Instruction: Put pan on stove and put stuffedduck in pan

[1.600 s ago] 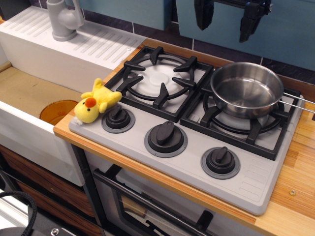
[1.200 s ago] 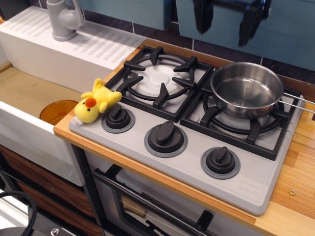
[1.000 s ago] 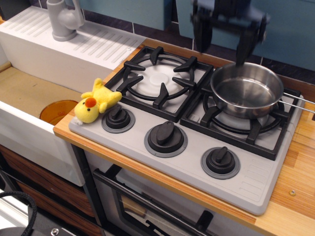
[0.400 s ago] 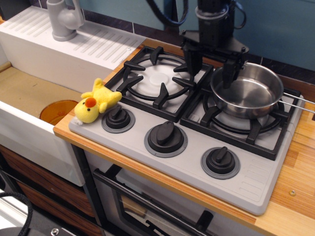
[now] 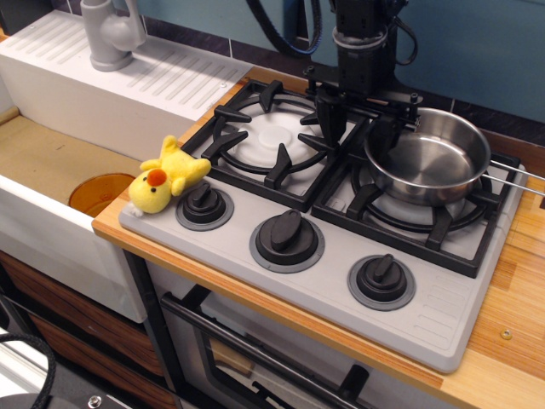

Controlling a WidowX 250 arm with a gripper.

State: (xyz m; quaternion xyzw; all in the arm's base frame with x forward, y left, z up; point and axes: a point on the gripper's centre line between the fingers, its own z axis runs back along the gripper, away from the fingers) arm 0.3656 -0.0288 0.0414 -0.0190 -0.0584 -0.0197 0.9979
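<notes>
The pan (image 5: 430, 162) needs to move across the stove. My gripper should grab it by its steel rim (image 5: 371, 158) next.
The shiny steel pan (image 5: 430, 162) sits on the right burner grate of the grey stove (image 5: 332, 277), its wire handle pointing right. The yellow stuffedduck (image 5: 164, 177) lies on the stove's front left corner, beside the left knob. My black gripper (image 5: 356, 128) hangs open and empty over the pan's left rim. One finger (image 5: 328, 115) is outside the pan, above the gap between the two burners. The other finger (image 5: 385, 136) is just inside the rim. The duck is far to the left of the gripper.
A white sink (image 5: 34, 221) with an orange disc (image 5: 98, 192) in it lies left of the stove, with a grey faucet (image 5: 111, 34) and ribbed drainboard (image 5: 145, 72) behind. A wooden counter (image 5: 515, 290) surrounds the stove. The left burner grate (image 5: 272, 136) is bare.
The gripper has come down from the top of the view and moved left, from above the pan to its left rim. Pan and duck have not moved.
</notes>
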